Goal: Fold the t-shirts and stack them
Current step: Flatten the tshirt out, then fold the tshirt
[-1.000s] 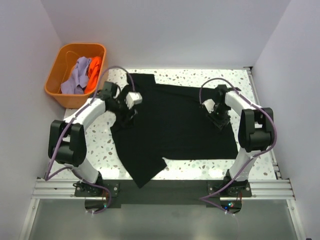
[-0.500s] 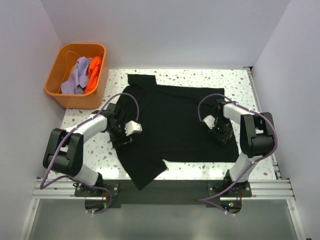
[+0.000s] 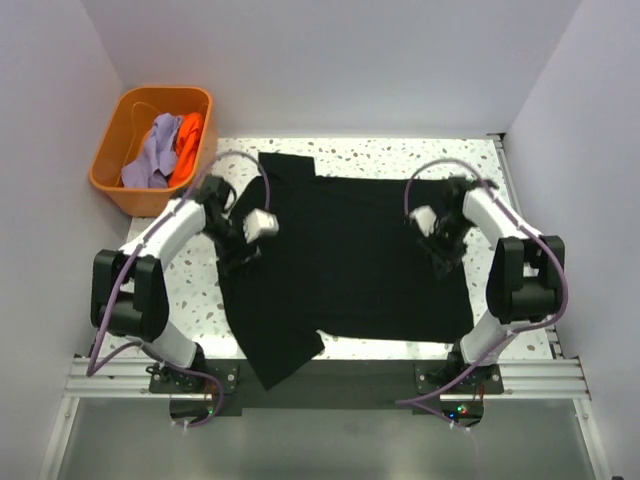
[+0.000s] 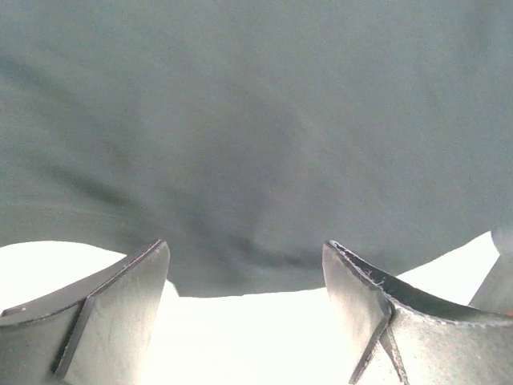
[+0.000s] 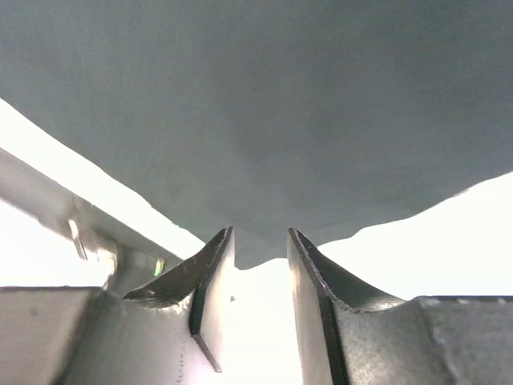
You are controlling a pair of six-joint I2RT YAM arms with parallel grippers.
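I need to grab the black t-shirt's far corner, opposite the sleeve end, with my right gripper next, so I can fold the t-shirt's far side inward.
A large black t-shirt lies spread flat on the speckled table, with one sleeve flap hanging toward the near left edge. My left gripper sits over the shirt's left side. In the left wrist view its jaws stand wide open and empty, with the cloth's edge just beyond the tips. My right gripper is over the shirt's right side. In the right wrist view its jaws stand a narrow gap apart, with the cloth edge at the tips. A lavender shirt and an orange shirt lie in the tub.
The rigid orange tub stands at the back left, on the table's corner. White walls close in the back and both sides. A metal rail with the arm bases runs along the near edge.
Both grippers have moved away from the near edge, the left up and left, the right up and slightly right. The shirt's near hem and lower-left flap have shifted a little toward the near edge.
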